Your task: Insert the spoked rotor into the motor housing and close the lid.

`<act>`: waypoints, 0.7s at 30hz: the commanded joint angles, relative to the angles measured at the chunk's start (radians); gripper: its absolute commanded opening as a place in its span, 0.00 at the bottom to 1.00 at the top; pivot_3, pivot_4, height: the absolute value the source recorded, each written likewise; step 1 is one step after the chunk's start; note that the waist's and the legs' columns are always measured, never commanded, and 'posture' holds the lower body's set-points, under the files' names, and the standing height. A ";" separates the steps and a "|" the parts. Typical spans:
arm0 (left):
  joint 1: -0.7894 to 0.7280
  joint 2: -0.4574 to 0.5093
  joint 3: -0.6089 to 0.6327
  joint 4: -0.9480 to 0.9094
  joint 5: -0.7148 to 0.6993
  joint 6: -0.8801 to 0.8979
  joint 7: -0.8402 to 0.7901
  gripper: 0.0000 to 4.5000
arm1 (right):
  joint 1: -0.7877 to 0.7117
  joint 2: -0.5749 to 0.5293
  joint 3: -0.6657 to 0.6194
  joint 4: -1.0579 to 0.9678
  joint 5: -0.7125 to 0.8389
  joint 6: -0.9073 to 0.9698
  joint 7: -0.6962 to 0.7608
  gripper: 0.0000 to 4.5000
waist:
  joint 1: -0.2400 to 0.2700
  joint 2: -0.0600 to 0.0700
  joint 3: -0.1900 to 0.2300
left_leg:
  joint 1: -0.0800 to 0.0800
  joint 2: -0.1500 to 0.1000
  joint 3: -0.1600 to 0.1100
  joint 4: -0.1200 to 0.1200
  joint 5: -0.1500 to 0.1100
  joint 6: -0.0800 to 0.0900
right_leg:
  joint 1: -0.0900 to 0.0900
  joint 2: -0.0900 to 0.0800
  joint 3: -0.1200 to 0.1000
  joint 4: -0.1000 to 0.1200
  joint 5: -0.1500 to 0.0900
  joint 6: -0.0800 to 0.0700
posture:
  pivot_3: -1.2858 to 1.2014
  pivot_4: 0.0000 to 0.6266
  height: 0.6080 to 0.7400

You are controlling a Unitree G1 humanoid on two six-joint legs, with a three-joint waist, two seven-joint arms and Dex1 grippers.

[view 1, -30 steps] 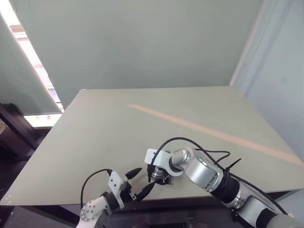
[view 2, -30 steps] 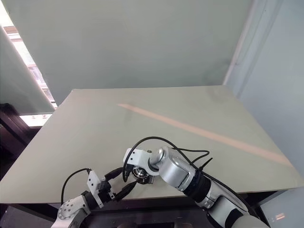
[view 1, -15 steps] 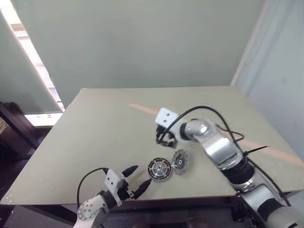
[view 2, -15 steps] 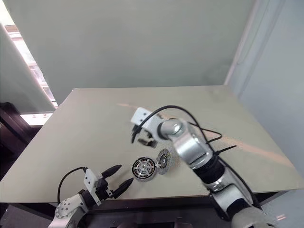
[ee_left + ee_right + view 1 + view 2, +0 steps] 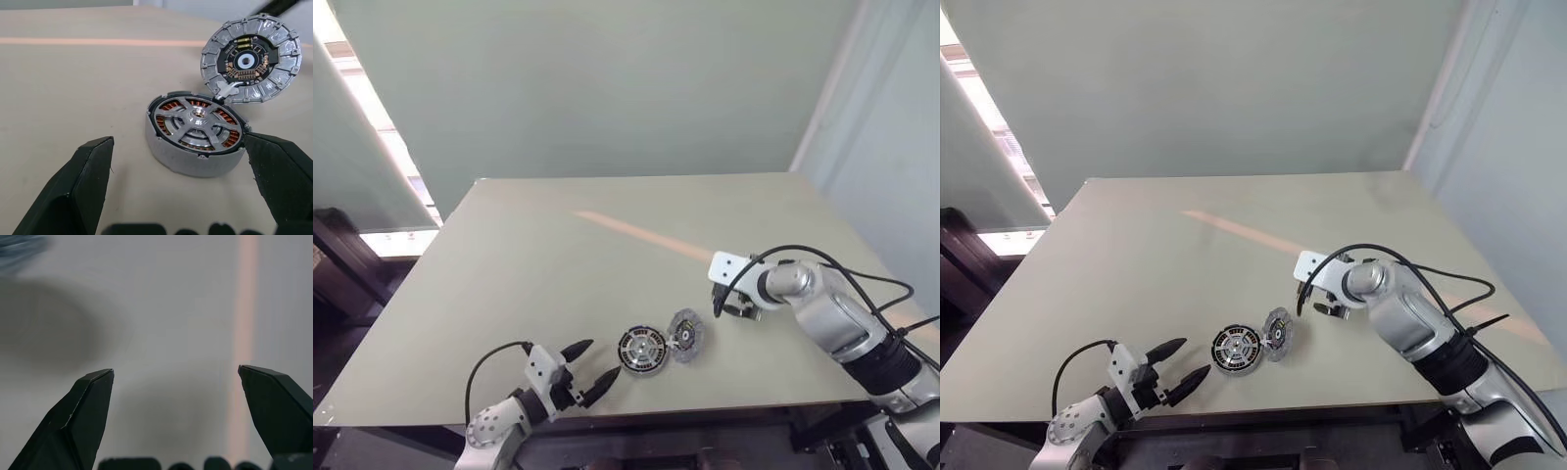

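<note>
Next, the right gripper grabs the lid by its outer edge (image 5: 698,334) to close the motor housing (image 5: 641,349) over the rotor.
The motor housing (image 5: 198,156) lies near the table's front edge, copper windings showing in a ring. The spoked rotor (image 5: 195,120) sits inside it, silver spokes across the windings. The lid (image 5: 249,61) leans tilted against the housing's right side, its dark inner face towards the housing; in the head views the lid (image 5: 685,335) stands just right of the housing (image 5: 641,349). My left gripper (image 5: 604,357) is open, just left of the housing and pointing at it, holding nothing. My right gripper (image 5: 732,307) hangs open and empty above the table, to the right of the lid.
The parts rest on a pale grey-green table (image 5: 538,274) with an orange stripe (image 5: 636,233) running diagonally towards the right edge. The front edge runs just below the left gripper. A wall stands behind the table and a light panel on the right.
My right gripper, which covered the housing a second ago, has lifted and swung away to the right, open. The housing and the leaning lid are now uncovered. The left gripper has stayed put.
</note>
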 commanded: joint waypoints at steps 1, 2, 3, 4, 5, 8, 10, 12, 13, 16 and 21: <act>-0.011 0.014 0.020 -0.043 -0.017 0.004 -0.005 1.00 | 0.015 0.026 -0.046 -0.066 0.037 0.011 0.010 0.99 | 0.000 0.000 0.000 | 0.000 0.000 0.000 0.000 0.000 0.000 | 0.000 0.000 0.000 0.000 0.000 0.000 | 0.52 0.00 1.00; -0.010 0.016 0.021 -0.045 -0.017 0.006 -0.005 1.00 | 0.021 0.034 -0.051 -0.073 0.044 0.016 0.009 0.99 | 0.000 0.000 0.000 | 0.000 0.000 0.000 0.001 0.000 0.000 | 0.000 0.000 0.000 0.000 0.000 0.000 | 0.52 0.00 1.00; -0.009 0.018 0.022 -0.046 -0.018 0.007 -0.005 1.00 | 0.027 0.045 -0.056 -0.082 0.058 0.028 0.011 0.99 | -0.001 0.000 0.000 | 0.001 0.000 0.000 0.001 0.000 0.000 | 0.001 0.000 0.000 0.001 0.000 0.000 | 0.52 0.00 1.00; -0.009 0.019 0.023 -0.047 -0.018 0.008 -0.005 1.00 | 0.032 0.059 -0.063 -0.093 0.074 0.039 0.012 0.99 | 0.000 0.000 0.000 | 0.001 0.000 0.000 0.001 0.000 0.000 | 0.001 0.000 0.000 0.001 0.000 -0.001 | 0.52 0.00 1.00; -0.008 0.020 0.024 -0.049 -0.018 0.010 -0.004 1.00 | 0.037 0.078 -0.073 -0.105 0.094 0.055 0.011 0.99 | 0.000 0.000 0.000 | 0.001 0.000 0.000 0.001 0.000 0.000 | 0.001 0.000 0.000 0.002 0.000 -0.001 | 0.52 0.00 1.00; -0.004 0.020 0.025 -0.054 -0.017 0.013 -0.002 1.00 | 0.045 0.134 -0.094 -0.128 0.139 0.088 -0.003 0.99 | 0.000 0.000 0.000 | 0.002 0.000 -0.001 0.002 0.000 0.000 | 0.002 0.001 0.000 0.002 0.001 -0.001 | 0.52 0.00 1.00; -0.002 0.020 0.025 -0.057 -0.016 0.014 0.000 1.00 | 0.045 0.167 -0.101 -0.138 0.162 0.111 -0.013 0.99 | 0.000 0.000 0.000 | 0.002 0.000 -0.001 0.002 0.000 0.000 | 0.002 0.001 0.000 0.002 0.001 -0.001 | 0.52 0.00 1.00; 0.002 0.017 0.024 -0.061 -0.015 0.014 0.003 1.00 | 0.048 0.215 -0.099 -0.148 0.191 0.140 -0.024 0.99 | 0.000 0.000 0.000 | 0.002 0.000 -0.001 0.002 0.000 0.000 | 0.003 0.001 0.000 0.002 0.001 -0.001 | 0.52 0.00 1.00; 0.003 0.017 0.024 -0.062 -0.014 0.014 0.005 1.00 | 0.048 0.235 -0.094 -0.151 0.200 0.151 -0.031 0.99 | 0.000 0.000 0.000 | 0.002 0.000 -0.001 0.002 0.000 0.000 | 0.003 0.001 0.000 0.002 0.002 0.001 | 0.52 0.00 1.00; 0.008 0.015 0.024 -0.067 -0.013 0.014 0.008 1.00 | 0.047 0.285 -0.060 -0.138 0.205 0.155 -0.056 0.99 | 0.000 0.000 0.000 | 0.002 0.000 -0.001 0.002 0.000 0.000 | 0.003 0.001 0.000 0.002 0.002 0.001 | 0.52 0.00 1.00; 0.018 0.014 0.022 -0.077 -0.012 0.013 0.016 1.00 | 0.045 0.353 -0.013 -0.072 0.203 0.123 -0.085 0.99 | 0.000 0.000 0.000 | 0.003 0.000 -0.001 0.003 0.000 0.000 | 0.003 0.001 0.000 0.003 0.002 0.001 | 0.52 0.00 1.00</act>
